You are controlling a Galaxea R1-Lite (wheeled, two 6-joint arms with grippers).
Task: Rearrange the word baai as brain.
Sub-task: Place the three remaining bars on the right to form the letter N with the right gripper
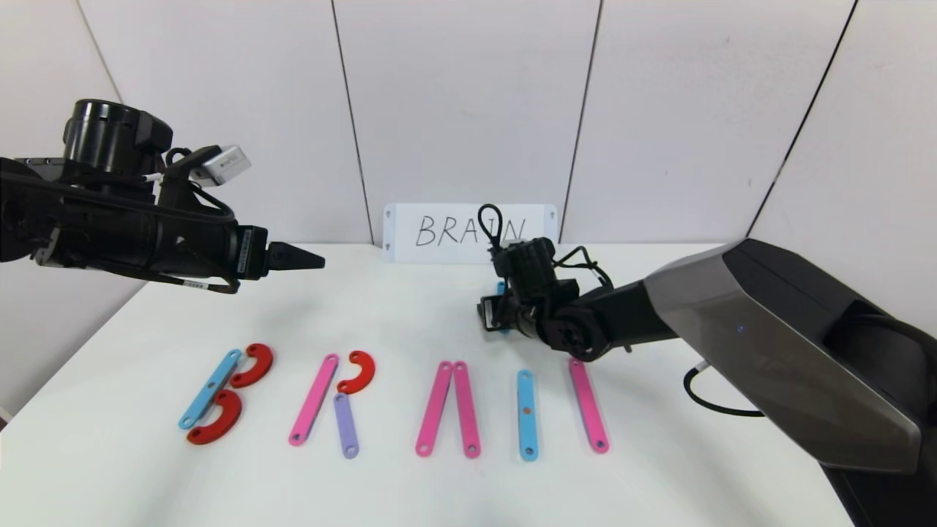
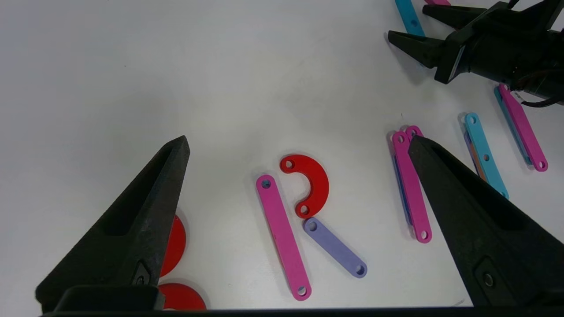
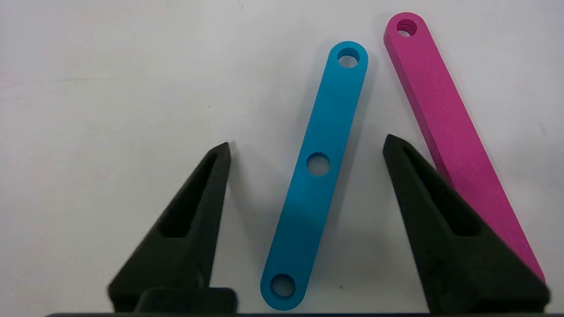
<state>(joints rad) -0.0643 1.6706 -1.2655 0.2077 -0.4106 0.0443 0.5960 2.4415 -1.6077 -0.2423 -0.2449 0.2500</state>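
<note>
The long, thin blue bar has a rounded end (image 3: 349,55) far out on each side. I will grab it next with my right gripper, around its middle hole (image 3: 318,164).
The letters lie in a row on the white table (image 1: 410,315). A light-blue bar (image 1: 210,389) and two red curved pieces (image 1: 252,365) make B. A pink bar (image 1: 313,400), a red curve (image 1: 359,371) and a lilac bar (image 1: 345,425) make R. Two pink bars (image 1: 434,408) meet at the top. Then come a blue bar (image 1: 527,415) and a pink bar (image 1: 588,405). My right gripper (image 1: 489,313) hangs open behind the row, its jaws on either side of a loose blue bar (image 3: 317,167), with a pink bar (image 3: 440,114) beside it. My left gripper (image 2: 297,140) is open, held high at the left (image 1: 307,258).
The white card with BRAIN handwritten on it (image 1: 468,233) stands at the table's back edge against the wall. The right arm's body reaches in from the right over the table. A black cable (image 1: 721,406) loops beside it.
</note>
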